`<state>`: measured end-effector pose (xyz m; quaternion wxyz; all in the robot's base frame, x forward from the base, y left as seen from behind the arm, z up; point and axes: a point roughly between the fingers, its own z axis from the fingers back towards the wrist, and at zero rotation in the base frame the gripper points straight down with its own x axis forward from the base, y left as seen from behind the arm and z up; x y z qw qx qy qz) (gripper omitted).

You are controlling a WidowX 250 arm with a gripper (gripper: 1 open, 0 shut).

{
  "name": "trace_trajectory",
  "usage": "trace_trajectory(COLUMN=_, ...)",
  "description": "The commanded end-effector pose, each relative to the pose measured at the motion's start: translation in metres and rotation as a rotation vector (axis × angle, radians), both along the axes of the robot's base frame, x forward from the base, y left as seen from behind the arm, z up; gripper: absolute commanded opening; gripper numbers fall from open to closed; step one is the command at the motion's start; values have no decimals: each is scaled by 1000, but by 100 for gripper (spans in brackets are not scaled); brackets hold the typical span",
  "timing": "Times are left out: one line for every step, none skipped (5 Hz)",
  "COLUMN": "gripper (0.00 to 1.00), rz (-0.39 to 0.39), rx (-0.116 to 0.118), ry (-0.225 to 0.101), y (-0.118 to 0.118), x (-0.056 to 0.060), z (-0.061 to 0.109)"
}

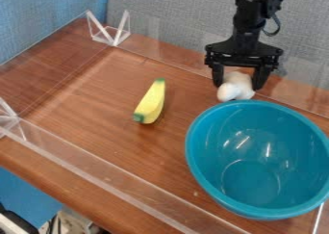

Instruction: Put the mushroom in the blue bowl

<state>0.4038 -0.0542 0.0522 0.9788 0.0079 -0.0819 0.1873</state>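
My gripper grabs the mushroom, by its cap (237, 84), next, to put it in the blue bowl (195, 149).
The mushroom (233, 90), a pale stem with a bit of brown cap, lies on the wooden table just behind the far rim of the blue bowl (195, 149). My gripper (240, 81) points straight down over it. It is open, with one dark finger on each side of the mushroom and neither visibly pressing it. The teal bowl is large and deep, sits at the front right, and has nothing in it.
A yellow-green banana toy (150, 101) lies near the middle of the table, left of the bowl. Clear acrylic walls (110, 28) run along the table's edges, with a low barrier along the front.
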Motion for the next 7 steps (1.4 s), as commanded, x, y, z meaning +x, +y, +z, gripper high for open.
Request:
trace_trajectory(gripper=100, rz=63, rx=11, ry=-51, y=-4, x=8, z=11)
trace_trajectory(gripper=100, rz=111, rx=22, ry=-46, y=-13, x=7, z=2)
trace_trajectory(gripper=0, rz=91, rx=20, ry=-47, y=-5, x=12, z=0)
trace_trajectory(gripper=0, rz=74, rx=-2, ry=-59, y=5, x=11, z=10)
trace_trajectory(gripper=0, rz=144, rx=-25, ry=-96, y=3, x=0, z=45)
trace_trajectory(gripper=0, rz=182, rx=-49, ry=-135, y=-9, x=-22, z=93)
trace_trajectory(gripper=0, rz=166, rx=-60, ry=-131, y=-33, x=-47, z=111)
